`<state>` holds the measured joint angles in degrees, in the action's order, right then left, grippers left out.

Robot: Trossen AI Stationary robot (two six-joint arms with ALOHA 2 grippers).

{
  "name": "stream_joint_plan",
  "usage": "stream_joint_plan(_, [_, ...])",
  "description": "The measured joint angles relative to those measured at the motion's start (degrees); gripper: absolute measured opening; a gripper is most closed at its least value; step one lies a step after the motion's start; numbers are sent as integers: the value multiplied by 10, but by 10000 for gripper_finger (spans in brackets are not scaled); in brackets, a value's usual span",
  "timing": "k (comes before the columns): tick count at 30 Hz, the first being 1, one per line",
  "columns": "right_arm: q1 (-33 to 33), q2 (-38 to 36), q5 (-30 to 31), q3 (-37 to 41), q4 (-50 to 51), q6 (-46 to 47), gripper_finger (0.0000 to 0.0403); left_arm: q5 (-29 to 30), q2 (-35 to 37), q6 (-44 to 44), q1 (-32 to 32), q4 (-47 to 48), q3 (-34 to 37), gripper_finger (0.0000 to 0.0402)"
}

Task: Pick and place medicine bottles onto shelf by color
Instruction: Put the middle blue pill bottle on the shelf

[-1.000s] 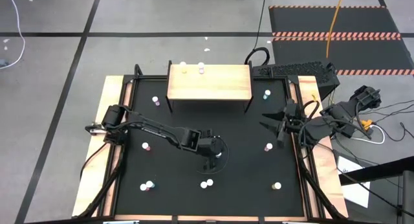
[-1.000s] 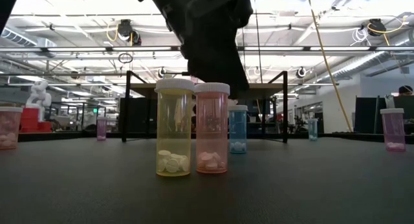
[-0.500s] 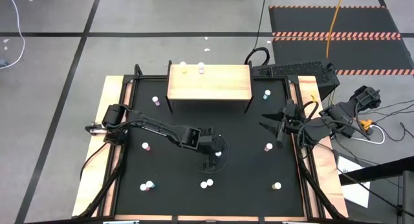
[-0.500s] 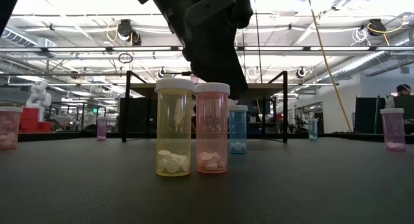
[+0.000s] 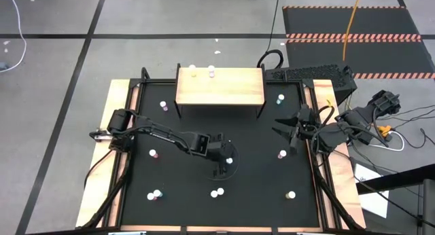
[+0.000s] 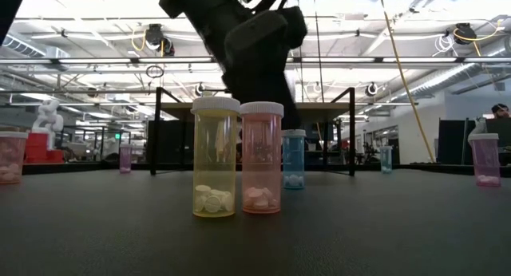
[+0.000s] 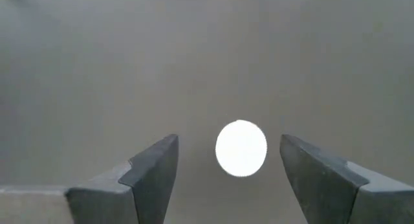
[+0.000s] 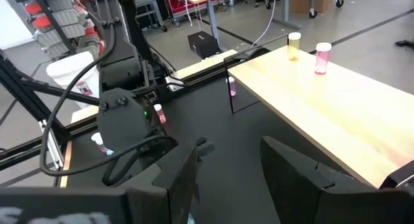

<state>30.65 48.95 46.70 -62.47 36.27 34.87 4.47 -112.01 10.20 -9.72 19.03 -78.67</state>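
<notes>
My left gripper takes hold of the blue bottle by its white cap [image 5: 230,160] next, to place the bottle by color on the light-wood shelf [image 5: 219,89].
My left gripper [image 5: 224,164] [image 7: 228,145] hangs open over the middle of the black mat, slanting down. A bottle's round white cap [image 7: 240,147] [image 5: 230,160] shows between its two fingers, with a gap on each side. In the low view this looks like the blue bottle [image 6: 294,159], standing upright behind a yellow bottle [image 6: 215,158] and a pink bottle [image 6: 261,158]. The light-wood shelf [image 5: 219,89] stands at the far edge, with a yellow bottle [image 5: 194,74] and a pink bottle [image 5: 211,72] on it. My right gripper [image 5: 289,130] [image 8: 229,149] waits open above the mat's right side.
More bottles stand scattered on the mat: far left [image 5: 163,105], left [image 5: 153,153], near left [image 5: 153,194], near middle [image 5: 217,192], near right [image 5: 291,194], right [image 5: 282,153] and far right [image 5: 280,98]. Wooden strips [image 5: 109,160] edge the table.
</notes>
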Motion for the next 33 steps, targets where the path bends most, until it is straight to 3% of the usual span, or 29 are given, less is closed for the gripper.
stream_joint_plan(21, [-7,1,0,0,-18,0,164,-15,-12,-11,9,-12,0,268])
stream_joint_plan(33, [-7,1,0,0,-24,5,164,-16,-12,-13,13,-11,0,193])
